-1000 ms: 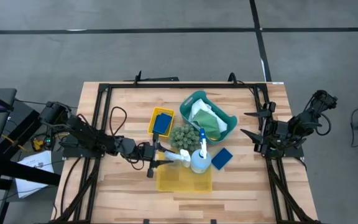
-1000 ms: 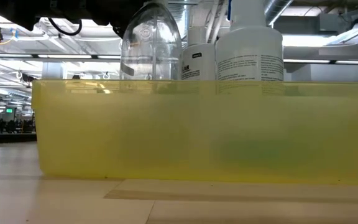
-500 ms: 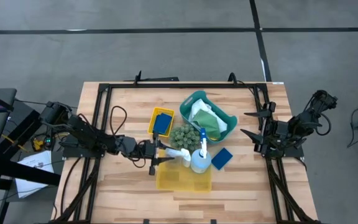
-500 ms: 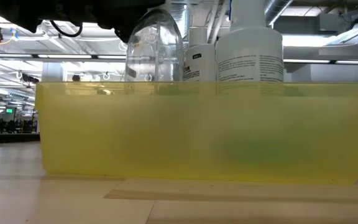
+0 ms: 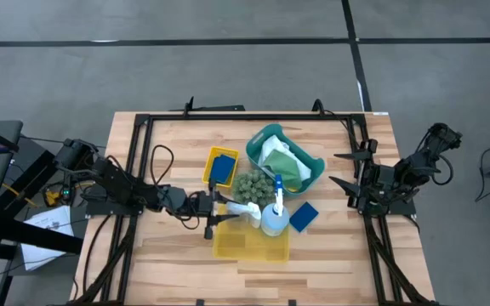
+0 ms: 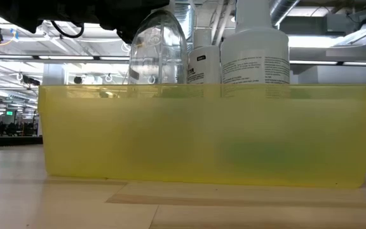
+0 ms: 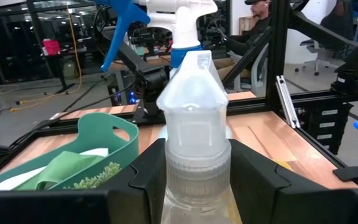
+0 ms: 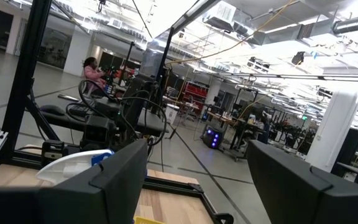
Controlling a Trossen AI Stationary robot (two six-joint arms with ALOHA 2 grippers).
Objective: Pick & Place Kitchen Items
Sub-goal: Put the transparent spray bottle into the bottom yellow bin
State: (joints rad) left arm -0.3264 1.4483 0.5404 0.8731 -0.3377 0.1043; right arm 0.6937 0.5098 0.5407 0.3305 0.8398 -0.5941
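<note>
My left gripper holds the clear bottle upright inside the yellow bin, beside the spray bottle, so the bottle would stand and it is now time to open.
A clear bottle (image 7: 196, 124) stands upright at the table's middle with my left gripper (image 5: 219, 212) shut on it. In the low view the clear bottle (image 6: 157, 48) rises behind the large yellow bin (image 6: 202, 133), whose wall hides its lower part. A white spray bottle (image 5: 272, 217) with a blue trigger stands just right of it. A small white bottle (image 6: 202, 63) stands beside that. My right gripper (image 5: 340, 168) hangs open at the table's right edge, with nothing between its fingers (image 8: 120, 180). My left gripper pinches the clear bottle's ribbed neck (image 7: 197, 169), just below the cap, between its two fingers. The fingers reach in level from the table's left side, one on each side of the neck. The bottle stays upright; the yellow bin hides its base.
A teal basket (image 5: 311, 161) with white and green cloths stands at the far middle. Left of it is a small yellow bin (image 5: 213, 155) holding a blue sponge. A green bumpy ball (image 5: 249, 185) and a loose blue sponge (image 5: 303, 216) lie near the bottles.
My left gripper has held the clear bottle nearly in place, still upright. The large yellow bin has slid a little toward the far edge.
</note>
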